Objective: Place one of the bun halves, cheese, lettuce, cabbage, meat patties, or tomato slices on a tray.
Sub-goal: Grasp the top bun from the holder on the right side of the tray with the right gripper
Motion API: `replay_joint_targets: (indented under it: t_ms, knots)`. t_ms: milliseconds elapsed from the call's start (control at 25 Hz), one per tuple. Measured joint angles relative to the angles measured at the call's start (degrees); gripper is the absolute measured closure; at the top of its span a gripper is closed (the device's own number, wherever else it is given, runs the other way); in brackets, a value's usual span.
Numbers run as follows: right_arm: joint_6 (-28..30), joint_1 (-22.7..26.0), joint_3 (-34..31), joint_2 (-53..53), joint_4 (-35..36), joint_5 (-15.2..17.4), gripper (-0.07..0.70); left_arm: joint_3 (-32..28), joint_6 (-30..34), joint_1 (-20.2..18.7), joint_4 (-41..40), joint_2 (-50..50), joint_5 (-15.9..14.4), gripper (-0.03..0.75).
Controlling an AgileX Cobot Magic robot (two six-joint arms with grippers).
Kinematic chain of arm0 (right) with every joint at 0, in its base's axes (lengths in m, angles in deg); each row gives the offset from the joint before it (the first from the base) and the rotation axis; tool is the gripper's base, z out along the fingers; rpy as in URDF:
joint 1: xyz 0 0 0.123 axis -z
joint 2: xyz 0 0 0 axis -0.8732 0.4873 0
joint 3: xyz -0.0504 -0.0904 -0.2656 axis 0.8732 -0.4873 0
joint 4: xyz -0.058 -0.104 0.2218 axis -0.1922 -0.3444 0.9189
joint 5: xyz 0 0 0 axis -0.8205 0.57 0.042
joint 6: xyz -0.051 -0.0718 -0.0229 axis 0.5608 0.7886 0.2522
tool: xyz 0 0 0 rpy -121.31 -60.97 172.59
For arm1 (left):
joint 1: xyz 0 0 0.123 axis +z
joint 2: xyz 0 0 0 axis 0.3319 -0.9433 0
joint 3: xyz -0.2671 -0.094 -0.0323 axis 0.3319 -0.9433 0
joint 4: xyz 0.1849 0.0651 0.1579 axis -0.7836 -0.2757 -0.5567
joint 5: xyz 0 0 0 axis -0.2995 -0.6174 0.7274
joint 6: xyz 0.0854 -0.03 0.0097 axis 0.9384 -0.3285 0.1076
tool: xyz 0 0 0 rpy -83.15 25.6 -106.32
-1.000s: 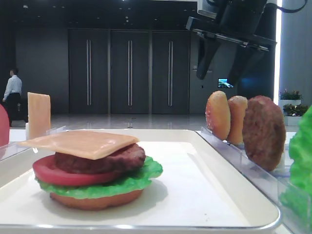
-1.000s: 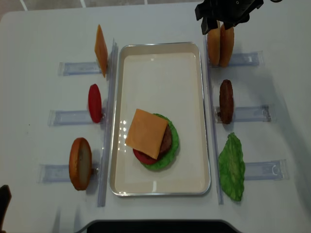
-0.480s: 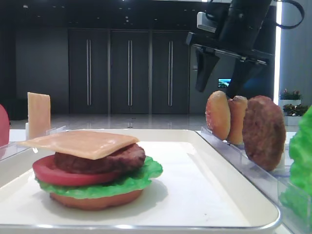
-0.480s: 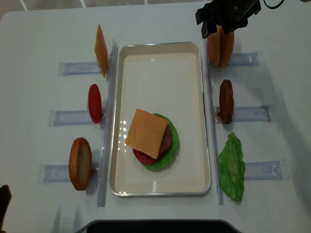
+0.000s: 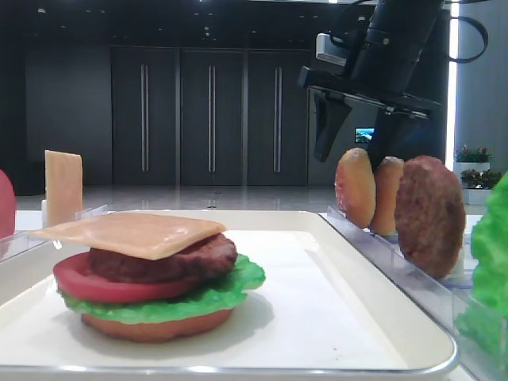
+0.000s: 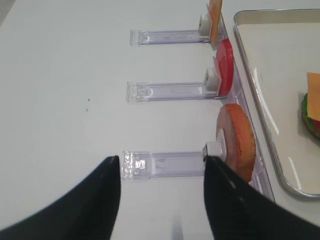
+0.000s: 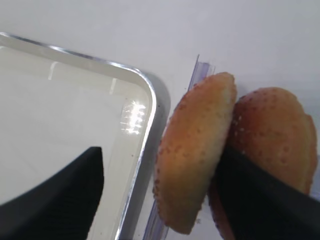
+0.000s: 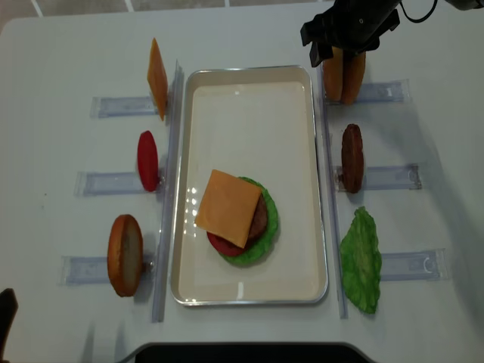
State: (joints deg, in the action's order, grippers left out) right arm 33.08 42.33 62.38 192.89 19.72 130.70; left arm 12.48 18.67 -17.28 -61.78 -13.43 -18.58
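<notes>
My right gripper should close on the nearer bun top [image 8: 333, 76] now, because its fingers are beside both sides of the bun top. Closing now would hold it.
Two seeded bun halves stand on edge in a clear holder right of the tray [image 8: 302, 91]. My right gripper [image 7: 160, 200] is open and straddles the nearer bun top [image 7: 195, 155], left finger over the tray rim, right finger [image 7: 265, 200] against the second bun top [image 7: 275, 125]. From the side, the right gripper [image 5: 349, 151] hangs just over that bun top [image 5: 355, 189]. On the tray lies a stack topped by cheese [image 8: 229, 207] over a meat patty, tomato slice, lettuce [image 8: 270, 227] and a bun base. My left gripper [image 6: 162, 200] is open above bare table.
Clear holders flank the tray. On the right stand a meat patty [image 8: 351, 157] and a lettuce leaf [image 8: 361, 261]. On the left stand a cheese slice [image 8: 157, 78], a tomato slice [image 8: 147, 160] and a flat bun base [image 8: 125, 254].
My right gripper has come down from above the two bun tops until its open fingers sit around the nearer one. The left gripper and the food have not moved.
</notes>
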Motion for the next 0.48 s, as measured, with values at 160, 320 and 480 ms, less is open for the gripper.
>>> replay_joint_targets:
  t_ms: [160,320,480]
  knots:
    - [0.06,0.00,0.11,0.45,0.11,-0.44,0.169,0.00,0.04,0.00,0.00,0.00,0.00,0.307]
    - [0.12,0.00,0.17,0.84,0.17,-0.84,0.170,0.00,0.04,0.00,0.00,0.00,0.00,0.307]
    - [0.12,0.00,0.17,0.91,0.17,-0.95,0.176,0.00,0.06,0.00,0.00,0.00,0.00,0.307]
